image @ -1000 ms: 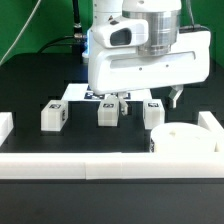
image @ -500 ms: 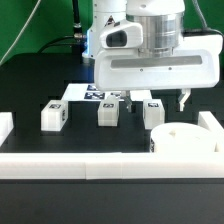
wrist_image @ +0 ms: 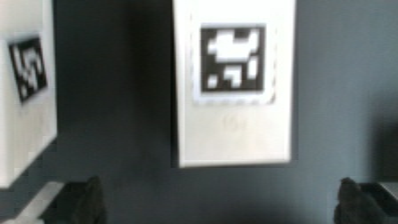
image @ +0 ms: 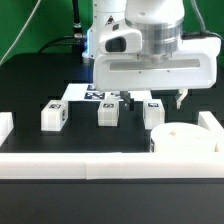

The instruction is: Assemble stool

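My gripper isn't ready to close on the white leg yet and should move about 3 cm down and about 3 cm back toward my base over the leg first. The leg's near end stops short of my fingers in the wrist view.
Three short white tagged legs lie in a row on the black table: one (image: 52,116) at the exterior view's left, one (image: 108,113) in the middle, one (image: 153,113) at the right. The round white seat (image: 186,140) lies flat just in front of the right leg. My gripper (image: 154,99) hangs open over the right leg, a dark fingertip (image: 180,98) showing beside it. In the wrist view that leg (wrist_image: 231,90) lies ahead of the open gripper (wrist_image: 222,205), between the two fingertips (wrist_image: 71,202), untouched. A neighbouring leg (wrist_image: 22,100) shows at the edge.
The marker board (image: 78,92) lies behind the legs, partly hidden by my hand. A long white rail (image: 90,165) runs along the front. Short white rail pieces stand at the exterior view's left (image: 5,127) and right (image: 211,124).
My hand has shifted a little toward the exterior view's right. The jaws stay wide. The legs and seat have not moved.
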Controlling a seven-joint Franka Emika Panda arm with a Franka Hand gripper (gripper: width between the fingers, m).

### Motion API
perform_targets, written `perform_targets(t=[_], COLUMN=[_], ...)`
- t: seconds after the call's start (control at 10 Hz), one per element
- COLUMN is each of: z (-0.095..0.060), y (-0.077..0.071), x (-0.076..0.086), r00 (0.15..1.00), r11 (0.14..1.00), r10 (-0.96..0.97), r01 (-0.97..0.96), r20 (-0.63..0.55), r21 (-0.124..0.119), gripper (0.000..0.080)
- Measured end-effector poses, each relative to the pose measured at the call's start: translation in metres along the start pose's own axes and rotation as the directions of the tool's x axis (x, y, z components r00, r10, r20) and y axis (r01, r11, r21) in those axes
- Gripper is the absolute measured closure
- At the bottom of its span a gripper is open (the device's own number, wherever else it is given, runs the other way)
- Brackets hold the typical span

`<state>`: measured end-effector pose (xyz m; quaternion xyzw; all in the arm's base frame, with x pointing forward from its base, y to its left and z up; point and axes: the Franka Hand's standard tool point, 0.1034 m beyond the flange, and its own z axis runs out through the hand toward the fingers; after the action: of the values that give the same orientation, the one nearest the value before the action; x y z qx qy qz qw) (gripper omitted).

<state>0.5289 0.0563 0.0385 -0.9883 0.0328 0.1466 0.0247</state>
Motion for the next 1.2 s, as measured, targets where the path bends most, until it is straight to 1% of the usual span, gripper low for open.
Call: perform_targets(t=[0.1,0.2,0.3,0.4,0.5,0.6,0.8,0.9,1.1,1.2], z=[0.000,0.000,0.001,0.003,0.006,0.014,0.020,0.024,0.028,0.032], y=[-0.004,-0.003,-0.002,-0.003,-0.002,-0.002,-0.002,-0.001,-0.002,-0.002], x=[0.009,0.005,0.000,0.002,-0.005,-0.009,-0.012,-0.016,-0.020,-0.020], r00=[1.000,0.997,0.987,0.979,0.957,0.929,0.867,0.821,0.749,0.727], r11=[1.000,1.000,1.000,1.000,1.000,1.000,1.000,1.000,1.000,1.000], r10=[-0.008,-0.017,-0.016,-0.018,-0.007,0.010,0.012,0.013,0.010,0.007], r01=[0.008,0.015,0.015,0.016,0.005,-0.009,-0.006,-0.003,0.005,0.009], r20=[0.019,0.081,0.162,0.203,0.291,0.370,0.498,0.571,0.662,0.686], r21=[0.003,0.014,0.012,0.012,0.005,-0.005,-0.015,-0.019,-0.020,-0.020], gripper=[0.0150,0.0150,0.0150,0.0150,0.0150,0.0150,0.0150,0.0150,0.0150,0.0150])
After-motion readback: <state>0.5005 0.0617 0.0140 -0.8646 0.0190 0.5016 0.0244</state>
